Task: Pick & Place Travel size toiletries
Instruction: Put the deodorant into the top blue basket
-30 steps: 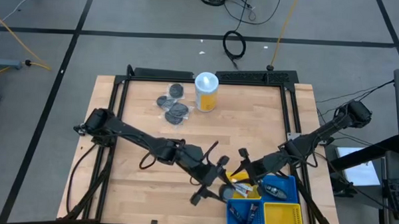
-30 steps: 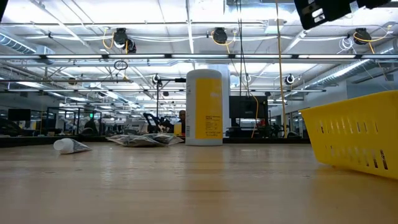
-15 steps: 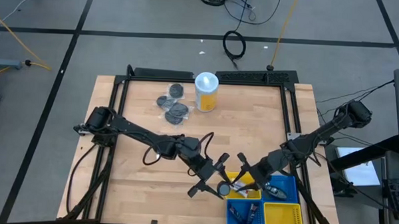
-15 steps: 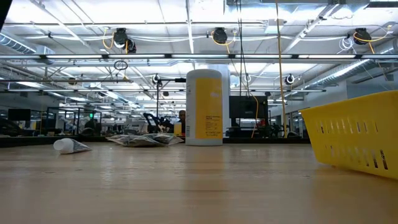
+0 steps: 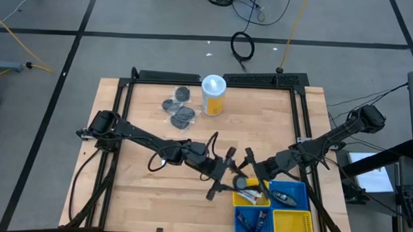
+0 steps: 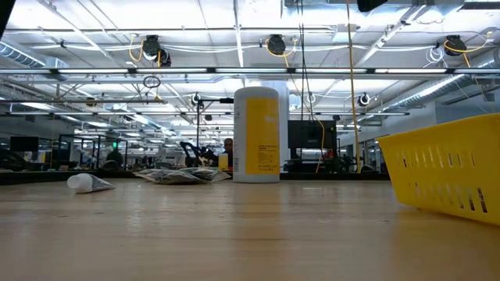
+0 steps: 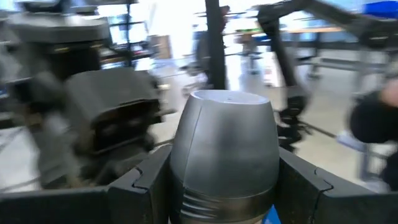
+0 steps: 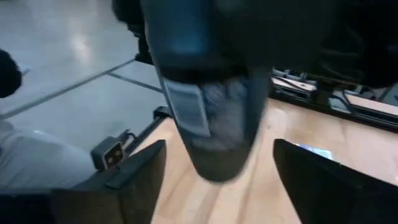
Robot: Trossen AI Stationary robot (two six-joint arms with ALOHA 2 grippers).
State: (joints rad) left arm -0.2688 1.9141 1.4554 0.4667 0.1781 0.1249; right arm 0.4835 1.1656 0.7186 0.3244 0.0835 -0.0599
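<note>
The open fingers of my right gripper are at an angle to the exposed end of the grey toiletry (image 5: 239,182) (image 7: 225,143), so my left gripper must keep holding it until they grab it.
My left gripper (image 5: 233,180) is shut on a small grey bottle-shaped toiletry (image 7: 225,143), above the far left corner of the yellow bin (image 5: 248,197). My right gripper (image 5: 249,167) is open just beyond it, facing the left one. In the right wrist view its fingers (image 8: 134,180) stand wide apart on either side of a blurred dark blue item (image 8: 211,124) without touching it. Whether that is the same item, I cannot tell. Grey round packets (image 5: 179,109) lie flat at the table's far left. A white tube (image 6: 90,183) lies on the table. My left gripper pinches the grey item between its two fingers, which sit on its sides near the ribbed end (image 7: 224,202). The narrower flat end (image 7: 227,99) sticks out past the fingertips. The fingers come roughly level from the table's left. The item is lifted clear.
The yellow-and-white canister (image 5: 213,94) stands near the far edge. Blue bins (image 5: 299,191) (image 5: 241,220) holding small items and an empty second yellow bin (image 5: 292,226) sit at the near right corner. Bare wood lies at the near left and centre.
My left gripper has carried the grey item toward the far edge and slightly right, from beside the yellow bin to above its far corner. My right gripper has risen and moved slightly toward the far edge, close to the left gripper.
</note>
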